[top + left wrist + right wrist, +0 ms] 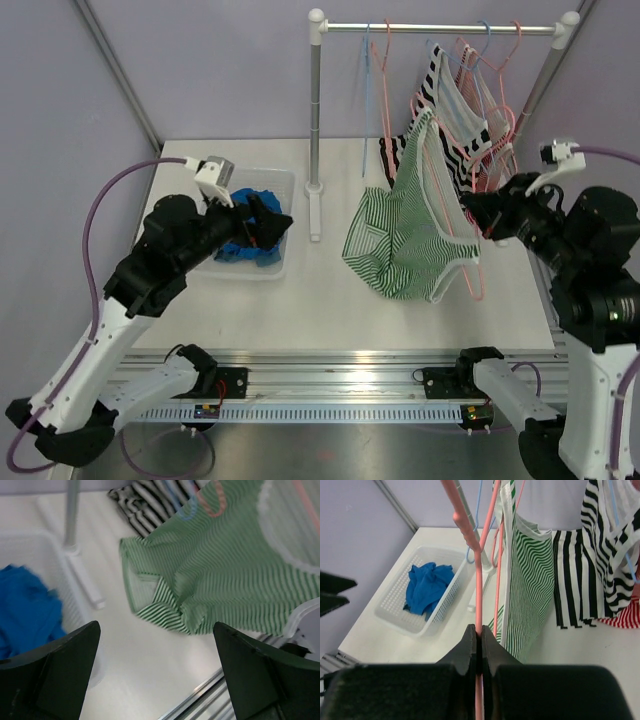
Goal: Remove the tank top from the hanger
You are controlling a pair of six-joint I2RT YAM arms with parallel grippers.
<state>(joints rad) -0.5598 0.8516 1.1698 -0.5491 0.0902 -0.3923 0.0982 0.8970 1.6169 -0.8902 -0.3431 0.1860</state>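
I should next grab the tank top by its shoulder strap at the pink hanger's end with my left gripper, so that the tank top can slip off.
The green-and-white striped tank top (410, 235) hangs off a pink hanger (478, 280), and its lower end lies bunched on the white table. My right gripper (478, 215) is at the top's right side. In the right wrist view the right gripper (480, 632) is shut on the hanger's thin pink bar (479, 580), with the tank top (525, 590) just right of it. My left gripper (275, 225) hovers at the basket's right edge. In the left wrist view it (155, 626) stands open and holds nothing, with the tank top (230, 575) beyond it.
A white basket (290, 190) at the left holds a blue garment (250, 200). The rack's upright pole (316, 110) stands mid-table. Its rail carries other hangers with a black-and-white striped top (440, 100) and a red striped one (480, 170).
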